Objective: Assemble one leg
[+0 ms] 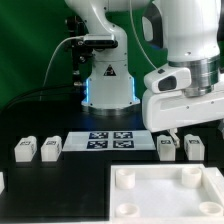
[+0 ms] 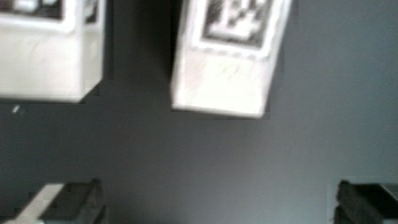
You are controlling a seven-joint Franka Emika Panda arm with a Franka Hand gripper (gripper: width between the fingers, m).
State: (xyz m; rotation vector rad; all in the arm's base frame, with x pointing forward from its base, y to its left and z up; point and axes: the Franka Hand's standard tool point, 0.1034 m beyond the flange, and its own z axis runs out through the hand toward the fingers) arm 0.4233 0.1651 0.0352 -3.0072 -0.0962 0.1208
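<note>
My fingers would miss if I closed now, because bare black table shows between them and the tagged leg (image 1: 166,149). My gripper should move about 2 cm down and about 2 cm toward the leg first, then close on it.
Four legs, small white blocks with black-and-white tags, lie flat on the black table. Two are at the exterior view's left (image 1: 25,150) (image 1: 50,149) and two at its right (image 1: 166,148) (image 1: 194,148). My gripper (image 1: 182,132) hangs just above the right pair. In the wrist view two legs show, one (image 2: 235,60) nearer the middle and one (image 2: 50,50) at the edge. My gripper (image 2: 217,205) is open and empty, with its dark fingertips (image 2: 63,203) wide apart and short of both legs.
The large white square panel (image 1: 165,205) with corner sockets lies at the front right. The marker board (image 1: 110,140) lies between the two pairs of legs. A small white piece (image 1: 2,180) shows at the left edge. The robot base stands behind.
</note>
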